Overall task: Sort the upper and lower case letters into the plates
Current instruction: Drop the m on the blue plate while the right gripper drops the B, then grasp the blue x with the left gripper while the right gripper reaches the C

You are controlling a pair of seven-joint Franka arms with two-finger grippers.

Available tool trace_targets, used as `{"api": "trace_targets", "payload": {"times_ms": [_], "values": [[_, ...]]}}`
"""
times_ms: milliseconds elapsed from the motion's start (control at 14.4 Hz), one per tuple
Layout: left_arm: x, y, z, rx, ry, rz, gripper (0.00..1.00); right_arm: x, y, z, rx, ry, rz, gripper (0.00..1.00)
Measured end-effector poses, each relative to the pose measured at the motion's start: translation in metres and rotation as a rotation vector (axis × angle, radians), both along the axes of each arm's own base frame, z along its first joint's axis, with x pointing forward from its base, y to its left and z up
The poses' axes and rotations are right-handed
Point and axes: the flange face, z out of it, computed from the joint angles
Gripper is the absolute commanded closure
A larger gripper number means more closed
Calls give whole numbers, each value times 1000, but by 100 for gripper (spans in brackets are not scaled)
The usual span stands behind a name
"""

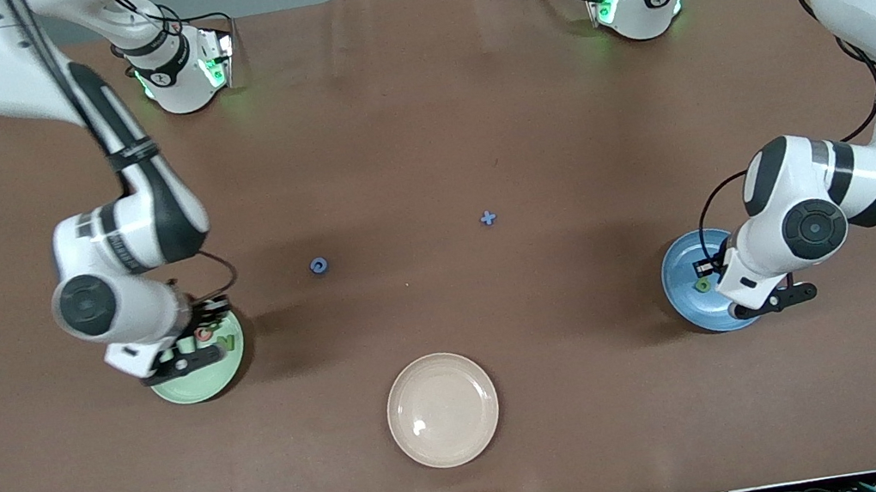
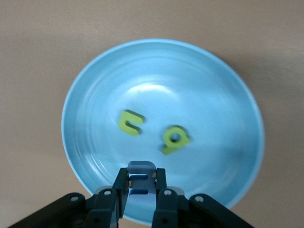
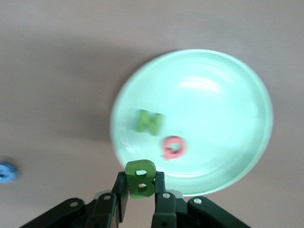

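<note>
The green B (image 3: 141, 179) is high above the light green plate's rim in the right wrist view. My right gripper will keep holding the B until it is lower.
My right gripper (image 3: 141, 184) is shut on a green letter B (image 3: 140, 176) and is over the edge of the light green plate (image 3: 223, 123), which holds a green N (image 3: 150, 122) and a pinkish red letter (image 3: 173, 147). My left gripper (image 2: 141, 184) is shut on a blue letter (image 2: 141, 170) over the blue plate (image 2: 213, 95), which holds two yellow-green letters (image 2: 130, 122) (image 2: 175, 139). In the front view, the right gripper (image 1: 196, 341) is over the green plate (image 1: 203, 387) and the left gripper (image 1: 711, 271) is over the blue plate (image 1: 680, 288).
Two blue letters lie loose on the brown table: a round one (image 1: 318, 265) and a cross-shaped one (image 1: 488, 218), both farther from the front camera than the plates. A cream-beige plate (image 1: 442, 409) sits nearest the front camera, between the two plates.
</note>
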Motion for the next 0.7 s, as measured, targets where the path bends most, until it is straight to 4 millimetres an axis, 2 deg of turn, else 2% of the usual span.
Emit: {"api": "trace_targets", "payload": {"times_ms": [70,139,279,348,418,488,697], "values": [[-2,6,-9,-12,-14,-6,89,1,-22,-3,8,1,9,100],[-4,12,-18,-23,-21,-7,87,3,-35,-6,13,-3,15,100],[-8,21,-29,-35,-19,-6,72,4,-48,-14,20,-15,27,100],[-9,22,-31,-36,-17,-6,48,4,-52,-21,23,-22,34,100],[-10,21,-32,-37,-14,-8,19,4,-56,-30,26,-30,39,100],[-11,19,-32,-38,-12,-11,1,2,-59,-39,27,-30,39,100],[-12,10,-30,-47,-13,-25,0,1,-67,-60,30,-25,30,98]]}}
